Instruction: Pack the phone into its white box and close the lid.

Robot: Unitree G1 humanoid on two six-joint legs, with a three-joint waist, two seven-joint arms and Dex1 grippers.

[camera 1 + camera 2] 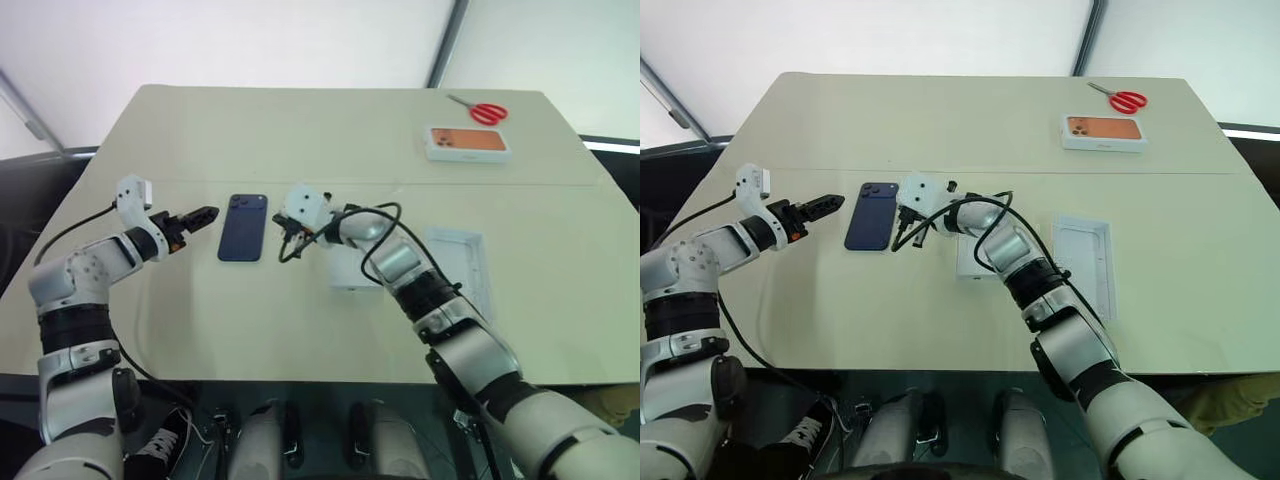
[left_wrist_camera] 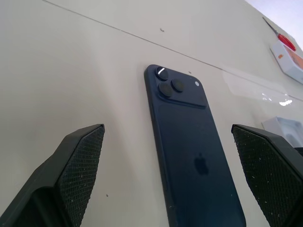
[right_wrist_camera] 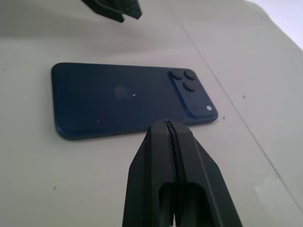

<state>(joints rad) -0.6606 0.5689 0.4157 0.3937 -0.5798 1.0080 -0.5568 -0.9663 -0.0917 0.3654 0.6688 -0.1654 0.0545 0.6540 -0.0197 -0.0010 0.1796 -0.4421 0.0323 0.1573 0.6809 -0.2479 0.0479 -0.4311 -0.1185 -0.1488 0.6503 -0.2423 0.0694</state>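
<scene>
My left gripper will put the phone into the dark blue phone's white box [image 1: 352, 270], so it will grab the phone's long side edge [image 1: 224, 230] next.
The dark navy phone [image 1: 243, 227] lies camera side up on the beige table [image 1: 300, 130], between my two grippers. My left gripper [image 1: 207, 214] hovers just left of it, open, and its wide-spread fingers [image 2: 80, 156] frame the phone [image 2: 189, 156] in the left wrist view. My right gripper [image 1: 286, 240] sits just right of the phone and is shut with nothing in it; its tips [image 3: 166, 124] point at the phone's long edge [image 3: 128, 97]. The white box [image 1: 345, 272] is mostly hidden under my right forearm. The white lid [image 1: 460, 262] lies inner face up to the right.
A white box with an orange phone picture [image 1: 468, 143] and red-handled scissors [image 1: 487, 112] lie at the far right of the table. A black cable [image 1: 375, 235] loops over my right wrist. The table's front edge runs close below both arms.
</scene>
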